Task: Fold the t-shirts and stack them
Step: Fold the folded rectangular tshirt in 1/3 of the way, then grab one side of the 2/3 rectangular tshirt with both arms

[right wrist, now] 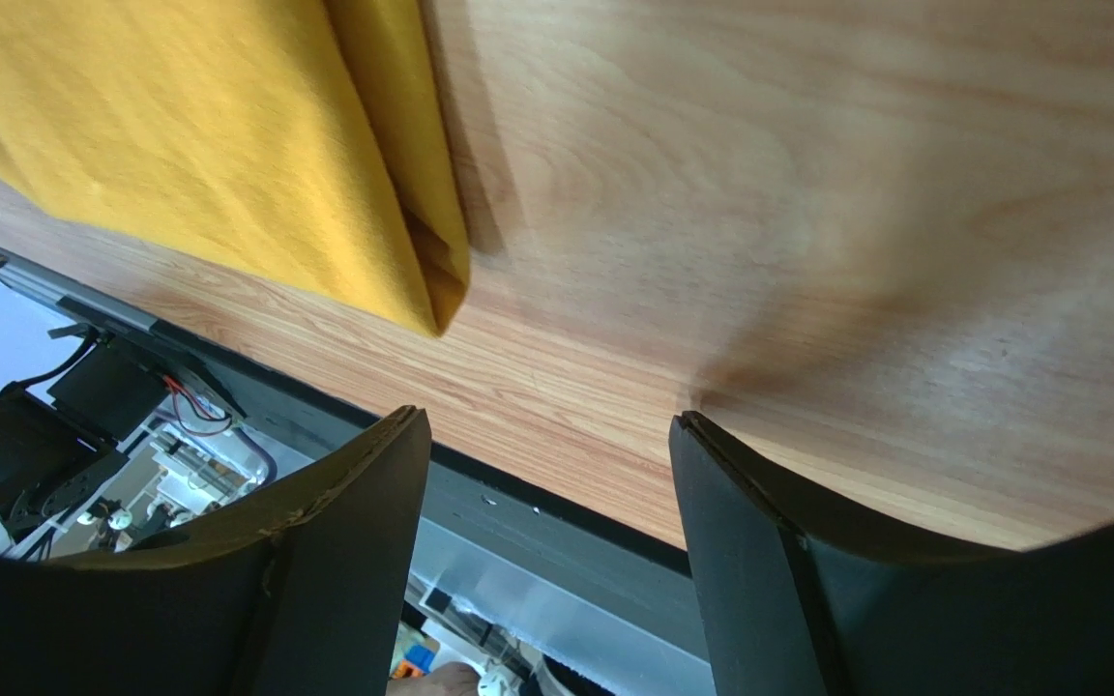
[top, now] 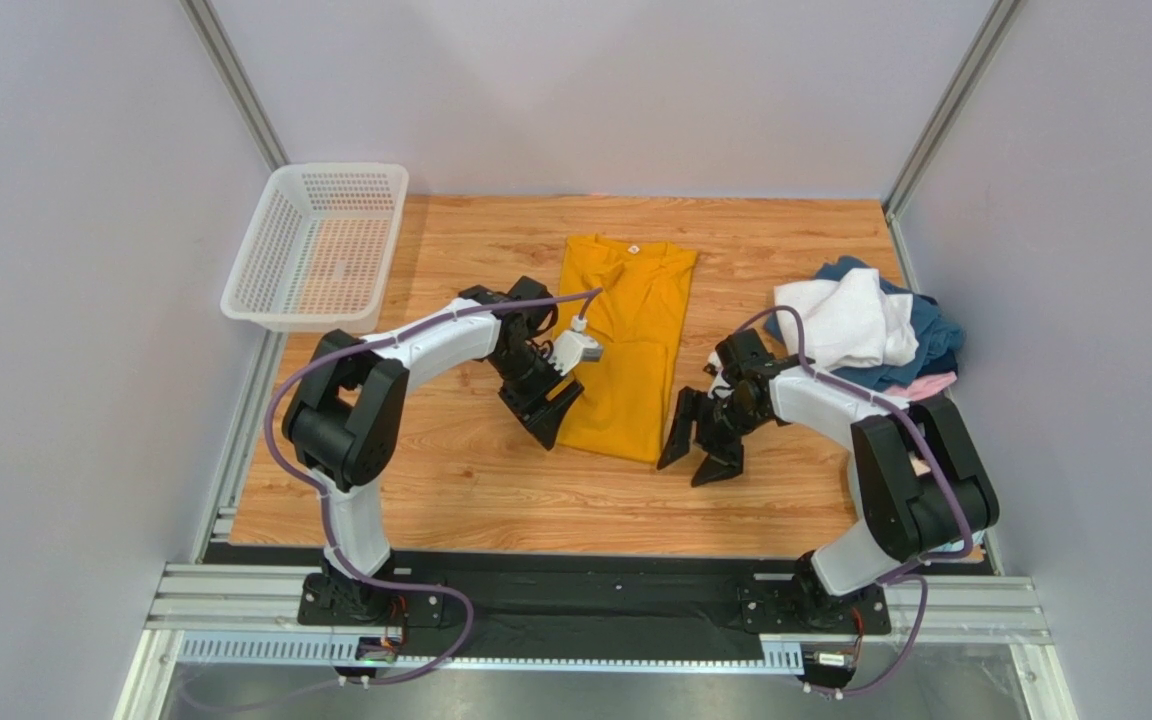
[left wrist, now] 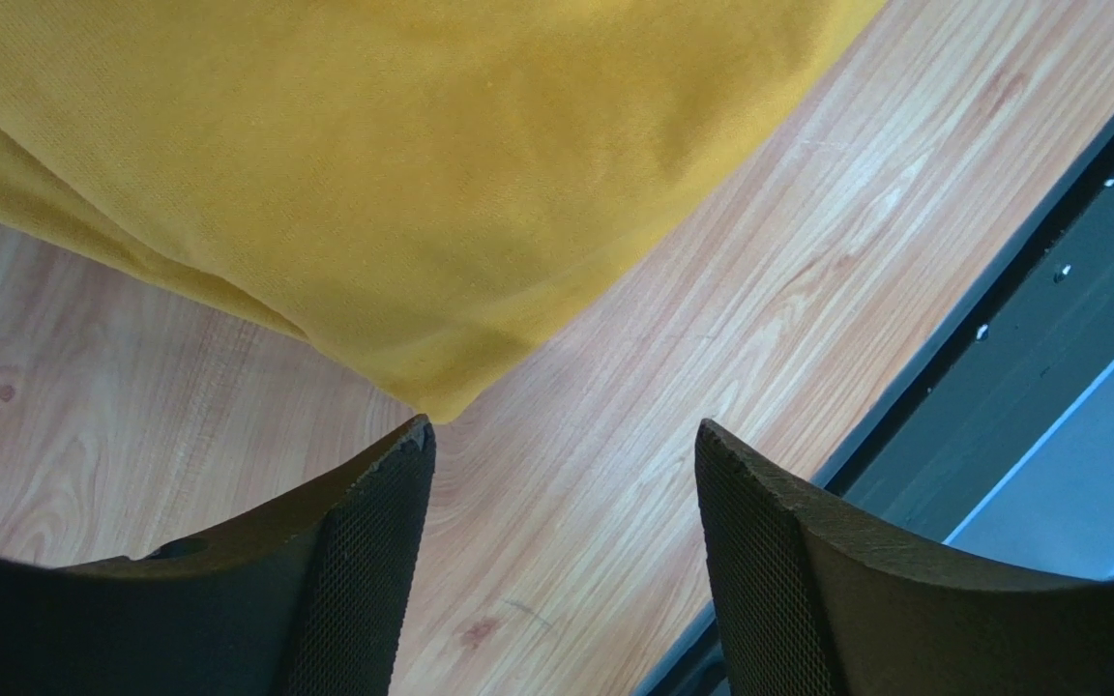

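Note:
Next, my right gripper grabs the mustard-yellow t-shirt by the t-shirt's near corner, so that the t-shirt's near end folds toward the collar.
A mustard-yellow t-shirt lies folded lengthwise into a long strip in the middle of the wooden table, collar at the far end. My left gripper hovers open at the strip's near left corner, nothing between its fingers. My right gripper is open just right of the near right corner, also empty. A heap of white, dark blue and pink t-shirts sits at the right edge.
A white plastic mesh basket stands at the far left corner, overhanging the table's left edge. The table's black front rail runs close behind both grippers. Grey walls close in left and right.

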Robot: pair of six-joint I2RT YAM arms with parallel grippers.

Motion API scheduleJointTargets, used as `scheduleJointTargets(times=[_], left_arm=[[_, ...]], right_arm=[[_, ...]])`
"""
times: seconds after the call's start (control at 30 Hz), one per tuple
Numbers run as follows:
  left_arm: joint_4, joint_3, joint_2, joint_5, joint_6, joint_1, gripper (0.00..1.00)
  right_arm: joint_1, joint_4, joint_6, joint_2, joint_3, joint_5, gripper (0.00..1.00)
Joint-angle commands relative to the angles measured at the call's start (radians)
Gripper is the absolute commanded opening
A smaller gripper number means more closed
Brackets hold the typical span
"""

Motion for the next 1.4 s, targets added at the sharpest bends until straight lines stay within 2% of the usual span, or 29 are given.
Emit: scheduleJointTargets(times=[0.0, 0.27, 0.6, 0.83, 0.9, 0.93, 0.97, 1.03, 1.07, 1.1, 1.13, 1.17, 1.3, 1.37], left_arm=[[0.025, 0.034, 0.028, -0.026, -0.023, -0.004, 0.73], [0.043, 0.017, 0.045, -0.072, -0.043, -0.004, 0.8], [0.052, 0.006, 0.097, -0.121, -0.095, 0.009, 0.8], [0.052, 0.016, 0.135, -0.159, -0.106, 0.007, 0.63], [0.052, 0.013, 0.14, -0.173, -0.109, 0.003, 0.58], [0.052, 0.013, 0.142, -0.188, -0.112, 0.001, 0.52], [0.051, 0.013, 0.146, -0.192, -0.115, -0.007, 0.49], [0.04, 0.02, 0.154, -0.198, -0.115, -0.013, 0.36], [0.034, 0.029, 0.16, -0.198, -0.116, -0.019, 0.29], [0.028, 0.034, 0.16, -0.198, -0.116, -0.02, 0.11], [0.017, 0.037, 0.155, -0.196, -0.116, -0.022, 0.03], [0.012, 0.042, 0.151, -0.199, -0.116, -0.025, 0.0], [-0.05, 0.057, 0.084, -0.187, -0.093, -0.025, 0.0], [-0.132, 0.075, 0.021, -0.164, -0.072, -0.025, 0.0]], right_arm=[[-0.003, 0.083, -0.012, 0.024, 0.055, -0.021, 0.66], [0.0, 0.147, 0.029, 0.082, 0.083, -0.052, 0.61], [0.038, 0.239, 0.109, 0.104, 0.06, -0.063, 0.57], [0.053, 0.267, 0.141, 0.118, 0.047, -0.064, 0.49], [0.056, 0.27, 0.147, 0.122, 0.046, -0.06, 0.42], [0.058, 0.273, 0.149, 0.122, 0.046, -0.058, 0.38], [0.058, 0.275, 0.152, 0.125, 0.046, -0.057, 0.31], [0.058, 0.273, 0.153, 0.127, 0.044, -0.058, 0.24], [0.058, 0.273, 0.153, 0.127, 0.044, -0.057, 0.16], [0.058, 0.27, 0.155, 0.124, 0.041, -0.057, 0.12], [0.058, 0.269, 0.155, 0.119, 0.041, -0.057, 0.08], [0.058, 0.256, 0.153, 0.11, 0.04, -0.054, 0.01], [0.058, 0.203, 0.135, 0.063, 0.038, -0.047, 0.0], [0.058, 0.162, 0.124, 0.006, 0.037, -0.053, 0.0]])
